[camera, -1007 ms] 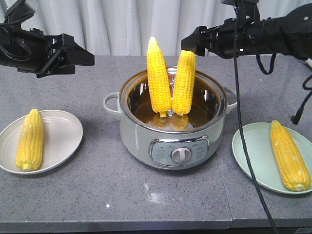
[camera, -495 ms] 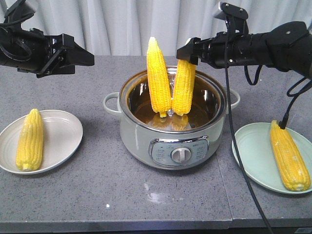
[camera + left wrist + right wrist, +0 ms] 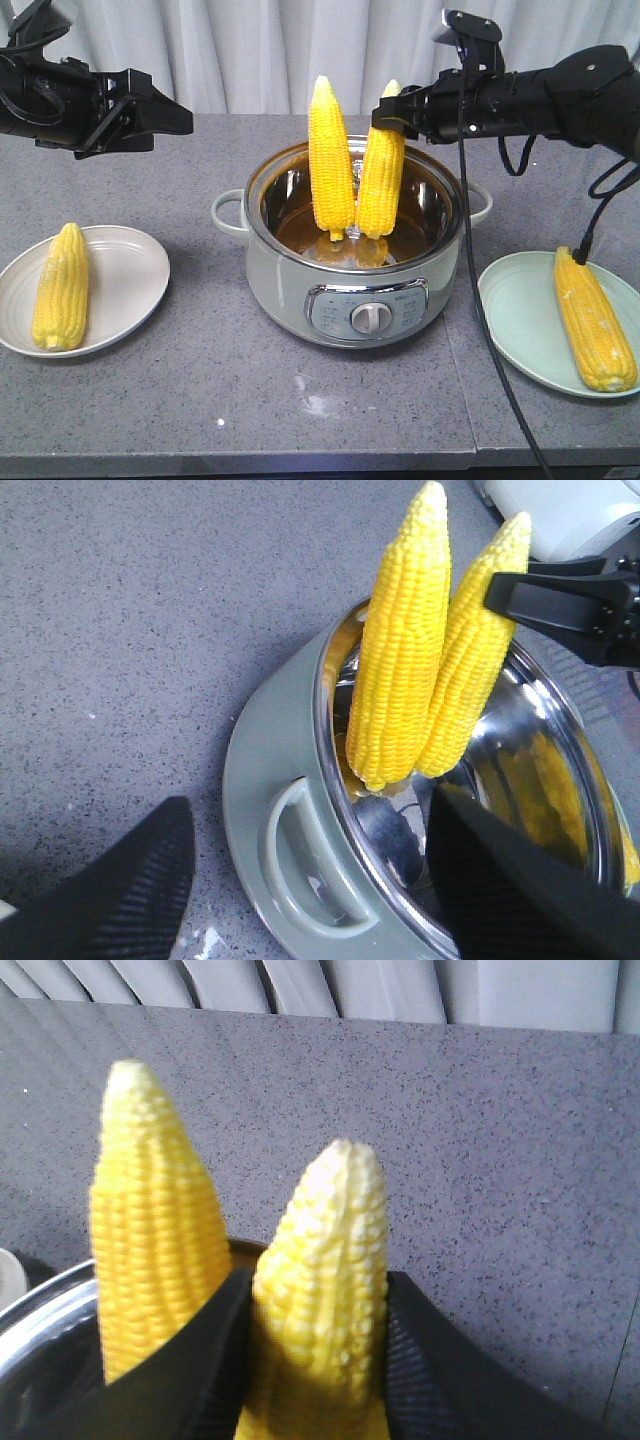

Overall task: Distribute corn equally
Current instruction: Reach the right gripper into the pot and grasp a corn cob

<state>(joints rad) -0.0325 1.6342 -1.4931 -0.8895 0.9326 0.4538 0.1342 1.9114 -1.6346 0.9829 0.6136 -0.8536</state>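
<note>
Next, my left gripper picks up the free upright cob in the pot (image 3: 290, 280) by its tip (image 3: 323, 92), to share the corn equally between the plates.
Two corn cobs stand upright, tips up, in the grey-green electric pot (image 3: 290, 280): a left cob (image 3: 331, 160) and a right cob (image 3: 381, 190). My right gripper (image 3: 388, 112) reaches in from the right and is shut on the right cob's upper part (image 3: 325, 1250), a finger pressed on each side. One more cob (image 3: 60, 287) lies on the white plate (image 3: 135, 280) at the left, and another (image 3: 594, 318) lies on the green plate (image 3: 515, 310) at the right. My left gripper (image 3: 175, 115) hovers open, high above the table between the white plate and the pot, and holds nothing (image 3: 316, 880).
The pot has a side handle (image 3: 300, 865) facing my left gripper and a control dial (image 3: 371, 318) on its front. A curtain hangs behind the grey table. A black cable (image 3: 490, 250) dangles from the right arm past the pot's right side.
My right gripper moved in and down onto the right cob and shut on it. Both standing cobs shifted slightly to the right. The left arm has stayed still.
</note>
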